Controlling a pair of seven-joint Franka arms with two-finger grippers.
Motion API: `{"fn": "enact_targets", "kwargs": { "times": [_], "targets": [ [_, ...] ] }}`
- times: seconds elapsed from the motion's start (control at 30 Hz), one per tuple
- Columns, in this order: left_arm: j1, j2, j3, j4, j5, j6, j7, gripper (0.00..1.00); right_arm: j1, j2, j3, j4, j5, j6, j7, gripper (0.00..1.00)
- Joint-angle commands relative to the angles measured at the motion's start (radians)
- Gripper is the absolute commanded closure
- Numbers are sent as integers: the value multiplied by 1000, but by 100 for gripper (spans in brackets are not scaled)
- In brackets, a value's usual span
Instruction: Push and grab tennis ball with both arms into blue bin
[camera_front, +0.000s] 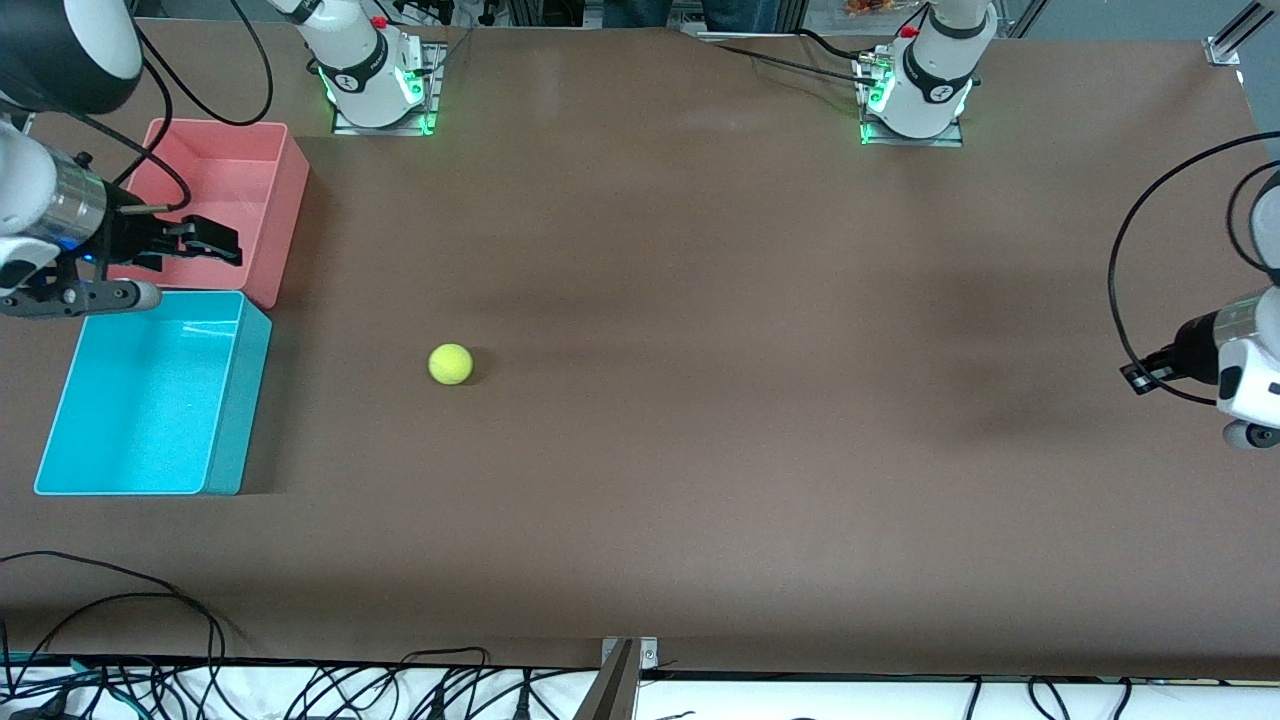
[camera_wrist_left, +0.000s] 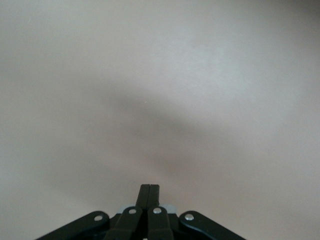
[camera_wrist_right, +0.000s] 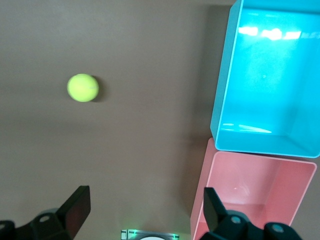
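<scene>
My right gripper grabs the tennis ball around its round middle (camera_front: 450, 364) (camera_wrist_right: 83, 87) next, to get it into the blue bin.
The tennis ball (camera_front: 450, 364) lies on the brown table, apart from the blue bin (camera_front: 236, 420), on the side toward the left arm's end. It also shows in the right wrist view (camera_wrist_right: 83, 88), with the blue bin (camera_wrist_right: 222, 75) empty. My right gripper (camera_front: 225, 243) hangs open and empty over the pink bin, its fingers wide apart in the right wrist view (camera_wrist_right: 145, 200). My left gripper (camera_front: 1135, 377) is over the table near the left arm's end, away from the ball. It is shut and empty, with only bare table in the left wrist view (camera_wrist_left: 150, 187).
An empty pink bin (camera_front: 290, 200) stands against the blue bin, farther from the front camera; it also shows in the right wrist view (camera_wrist_right: 250, 185). Arm bases (camera_front: 375, 75) (camera_front: 920, 85) stand along the table's farther edge. Cables (camera_front: 300, 690) lie along the near edge.
</scene>
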Motion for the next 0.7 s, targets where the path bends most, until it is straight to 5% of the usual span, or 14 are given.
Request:
{"fn": "enact_targets", "kwargs": {
  "times": [0.0, 0.3, 0.37, 0.67],
  "targets": [
    [-5, 5, -15, 85, -21, -84, 210, 96, 4, 43, -3, -12, -13, 23, 4, 0],
    [-11, 7, -28, 179, -56, -172, 379, 51, 15, 92, -3, -162, -14, 199, 2, 0],
    [-10, 5, -41, 182, -56, -175, 378, 0, 15, 92, -3, -215, -16, 271, 2, 0],
    [-10, 0, -51, 225, -56, -180, 379, 0, 29, 167, -3, -323, -101, 439, 2, 0]
  ]
}}
